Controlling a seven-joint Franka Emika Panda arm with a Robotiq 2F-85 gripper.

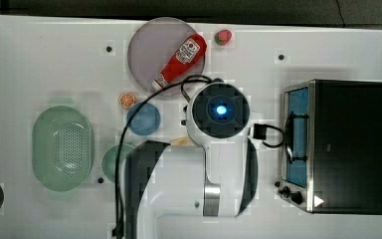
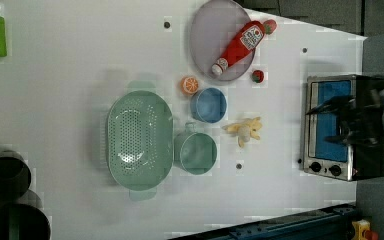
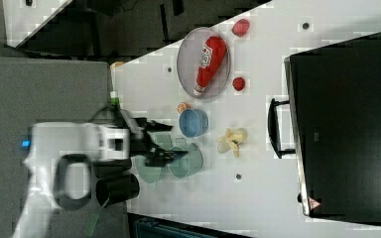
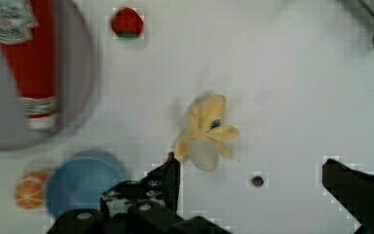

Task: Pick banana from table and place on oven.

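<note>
My gripper takes hold of the banana by its pale peeled end next, to place the banana on the oven.
The banana (image 4: 205, 130), pale yellow and partly peeled, lies on the white table (image 1: 40, 59) between the blue bowl and the oven (image 1: 348, 144). It shows in the left view (image 2: 245, 131) and the right view (image 3: 231, 140), and a sliver of it peeks out under the arm in the top view (image 1: 181, 142). My gripper (image 4: 253, 170) hangs open well above the table with nothing between its fingers; the banana lies just beyond one fingertip (image 4: 173, 168). In the right view the gripper (image 3: 171, 144) hovers high over the green cup. The silver oven (image 3: 347, 129) has its door shut.
A ketchup bottle (image 1: 181, 59) lies on a grey plate (image 1: 144, 50). Two strawberries (image 2: 258, 76) (image 2: 269, 26), an orange slice (image 2: 190, 85), a blue bowl (image 2: 208, 105), a green cup (image 2: 196, 152) and a green colander (image 2: 139, 137) sit around the banana. Black cups (image 2: 5, 175) stand at the table's edge.
</note>
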